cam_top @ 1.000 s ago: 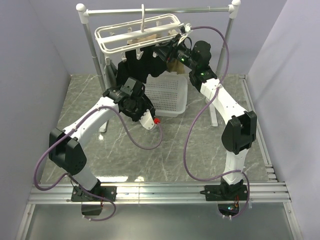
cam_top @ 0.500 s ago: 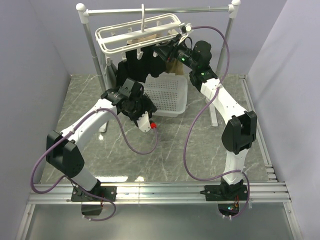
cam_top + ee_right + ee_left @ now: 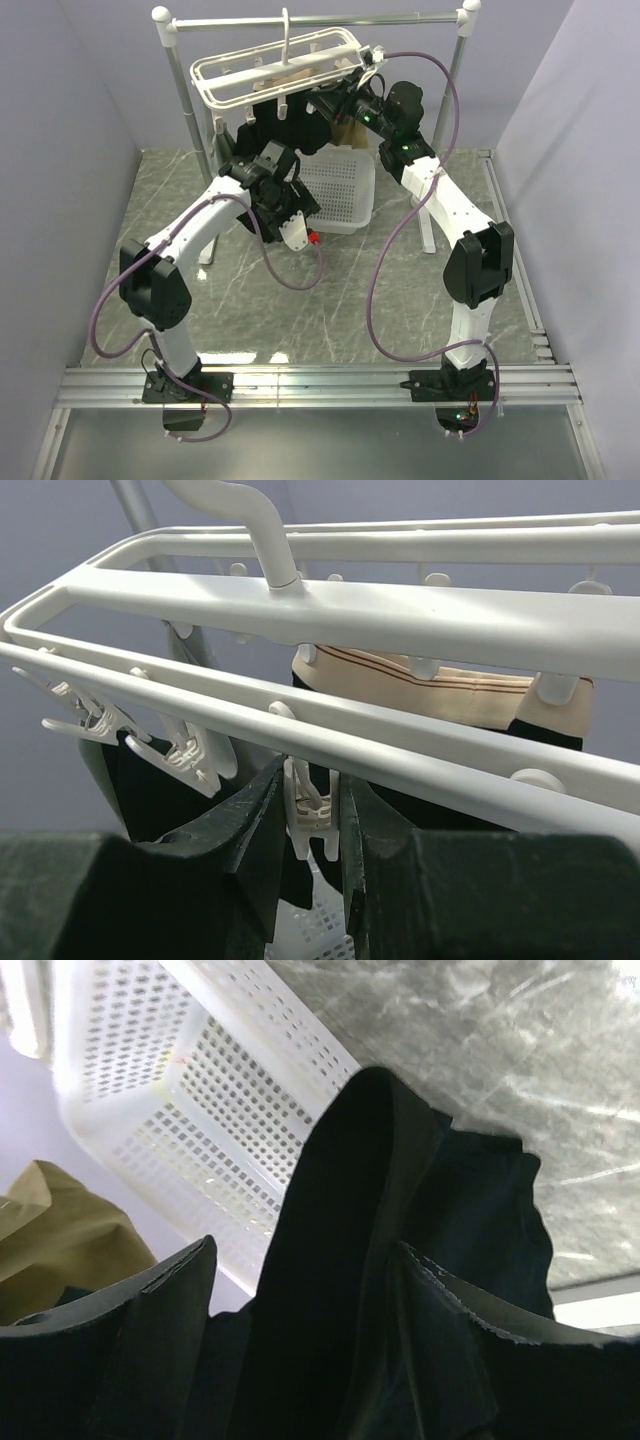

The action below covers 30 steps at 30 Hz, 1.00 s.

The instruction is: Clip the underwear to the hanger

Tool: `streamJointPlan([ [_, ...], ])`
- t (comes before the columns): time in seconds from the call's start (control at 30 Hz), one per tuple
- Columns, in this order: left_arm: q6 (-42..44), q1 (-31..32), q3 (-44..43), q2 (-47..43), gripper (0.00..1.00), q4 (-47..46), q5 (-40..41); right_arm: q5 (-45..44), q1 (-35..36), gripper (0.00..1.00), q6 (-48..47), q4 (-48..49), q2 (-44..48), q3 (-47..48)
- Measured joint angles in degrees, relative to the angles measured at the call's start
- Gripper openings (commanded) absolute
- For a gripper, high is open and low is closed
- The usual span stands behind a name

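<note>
The left gripper pinches the black underwear just behind its folded edge next. That leaves the underwear's edge sticking out to clip to the hanger (image 3: 270, 68).
The white hanger (image 3: 270, 68) hangs by its hook from the rail, with the black underwear (image 3: 285, 125) dangling below it. My right gripper (image 3: 336, 98) is up at the hanger's right end. In the right wrist view it (image 3: 312, 780) is shut on a white clip peg (image 3: 312, 810) under a hanger bar (image 3: 400, 750), and black underwear (image 3: 150, 790) hangs behind. My left gripper (image 3: 272, 165) is at the underwear's lower edge. In the left wrist view it (image 3: 305, 1250) is open, with a fold of the underwear (image 3: 350, 1210) loose between its fingers.
A white perforated basket (image 3: 340, 190) stands on the marble table below the hanger, also in the left wrist view (image 3: 200, 1090). A tan garment (image 3: 420, 685) is clipped on the hanger behind. The grey rail stand (image 3: 300, 20) with its posts frames the back.
My left gripper has opened wide, and the left arm has shifted a little sideways. The right arm has stayed at the clip peg.
</note>
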<state>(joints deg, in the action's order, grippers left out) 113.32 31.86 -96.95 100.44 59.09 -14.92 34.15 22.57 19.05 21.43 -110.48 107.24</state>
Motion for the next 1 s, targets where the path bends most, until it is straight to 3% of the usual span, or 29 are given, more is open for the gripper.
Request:
streamJointPlan([
  [0.43,0.0,2.8,-9.2,9.1,0.69,10.5,9.3,0.0,-0.1,0.0,0.0,0.1,0.0,0.0],
  [0.5,0.0,3.0,-9.6,10.1,0.6,11.1,10.6,0.0,-0.2,0.0,0.1,0.1,0.0,0.0],
  [0.63,-0.6,3.1,-9.9,11.3,0.23,12.1,12.5,0.0,-0.6,0.0,0.4,0.5,-0.2,0.0],
  [0.77,-1.9,3.1,-12.8,12.8,0.01,13.6,12.5,0.0,-0.8,0.0,0.6,0.9,-0.3,0.0],
  [1.0,-6.0,2.2,-17.6,13.3,0.0,14.6,6.6,0.2,-0.9,0.0,0.7,1.1,-0.3,0.0],
])
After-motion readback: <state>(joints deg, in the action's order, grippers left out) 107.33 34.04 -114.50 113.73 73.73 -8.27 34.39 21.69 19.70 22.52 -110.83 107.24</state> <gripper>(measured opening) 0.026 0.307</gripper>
